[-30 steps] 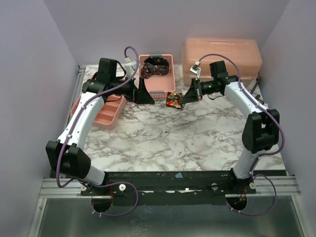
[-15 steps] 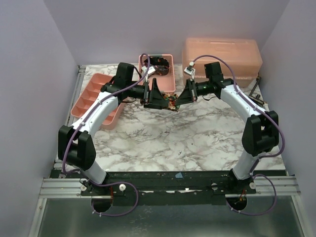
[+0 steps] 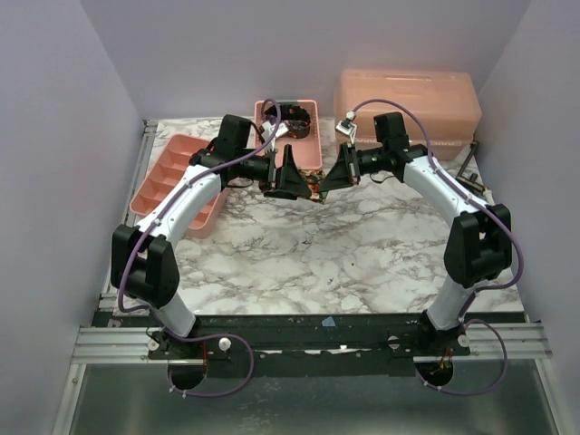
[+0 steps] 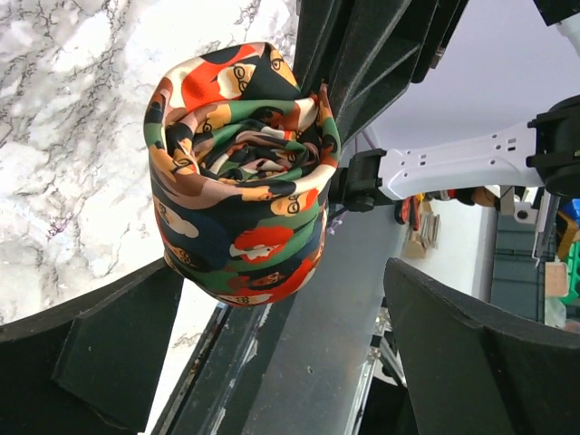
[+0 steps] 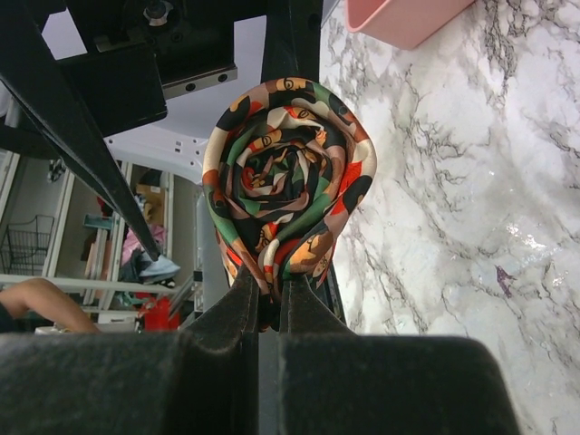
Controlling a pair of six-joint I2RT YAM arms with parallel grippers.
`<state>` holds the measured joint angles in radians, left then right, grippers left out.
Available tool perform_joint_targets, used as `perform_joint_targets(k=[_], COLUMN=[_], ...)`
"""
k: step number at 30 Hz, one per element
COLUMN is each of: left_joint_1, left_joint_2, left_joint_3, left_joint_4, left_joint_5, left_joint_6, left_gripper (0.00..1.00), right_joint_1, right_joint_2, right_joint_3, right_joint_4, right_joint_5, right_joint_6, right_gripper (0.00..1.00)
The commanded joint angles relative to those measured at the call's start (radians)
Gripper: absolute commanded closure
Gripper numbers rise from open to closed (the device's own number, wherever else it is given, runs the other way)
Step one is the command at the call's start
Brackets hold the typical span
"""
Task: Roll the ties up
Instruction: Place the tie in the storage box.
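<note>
I should use my left gripper to grab the rolled tie (image 3: 315, 188) across its free side, opposite my right gripper, keeping it coiled for the tray with sections.
A rolled tie (image 3: 315, 188), flecked red, orange and green, hangs above the marble table just in front of the pink basket (image 3: 308, 156). My right gripper (image 3: 330, 185) is shut on the roll's lower edge; the right wrist view shows the coil (image 5: 285, 186) pinched at the gripper (image 5: 270, 294). My left gripper (image 3: 294, 186) is open wide right beside the roll. In the left wrist view the roll (image 4: 240, 172) hangs between and beyond the spread fingers (image 4: 86, 349), with a gap only on the right side. A second dark tie (image 3: 292, 116) lies in the basket.
A pink compartment tray (image 3: 174, 179) lies at the left of the table. A pink lidded box (image 3: 408, 101) stands at the back right. The tray's corner (image 5: 399, 18) shows in the right wrist view. Lilac walls close in the sides and back.
My left arm has swung right from beside the tray to the rolled tie, jaws open. My right gripper has carried the roll slightly left toward it.
</note>
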<state>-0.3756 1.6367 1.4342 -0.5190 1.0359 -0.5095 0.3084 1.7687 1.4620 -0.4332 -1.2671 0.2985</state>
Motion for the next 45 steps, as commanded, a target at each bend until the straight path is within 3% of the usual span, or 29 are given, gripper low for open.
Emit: perform_joint_targets(k=[1,8,18,23,30,38,45], left_joint_1=[-0.006,-0.006,-0.009,-0.007,-0.007,-0.009,-0.009], left_joint_2=[0.008,-0.001,0.007,-0.009,-0.019,-0.026,-0.031], left_joint_3=[0.048,-0.018,0.014,-0.005,-0.095,-0.154,-0.165], left_joint_4=[0.009,0.186,0.074,0.091,0.291,0.357,0.425], left_joint_5=[-0.05,-0.001,-0.209,-0.177,0.052,0.07,0.066], left_joint_6=[0.055,-0.069,0.058,0.043,-0.158,-0.243,-0.29], left_gripper=[0.02,0.02,0.02,0.02,0.19,0.22,0.57], right_joint_1=[0.023,0.037,0.046,0.046,0.046,0.046,0.046], right_joint_2=[-0.048,-0.027,-0.037,-0.041,-0.032,-0.029,-0.031], right_joint_3=[-0.018,0.006,0.0,-0.016,-0.009,-0.009,-0.029], right_joint_4=[0.024,0.051,0.057,0.057,0.025,0.025,0.025], right_joint_5=[-0.058,-0.067,-0.075,-0.067,-0.016,-0.004,-0.02], right_joint_6=[0.023,0.044,0.054,0.047,0.005,0.009,0.012], right_gripper=[0.99,0.99,0.99,0.99,0.99,0.99,0.99])
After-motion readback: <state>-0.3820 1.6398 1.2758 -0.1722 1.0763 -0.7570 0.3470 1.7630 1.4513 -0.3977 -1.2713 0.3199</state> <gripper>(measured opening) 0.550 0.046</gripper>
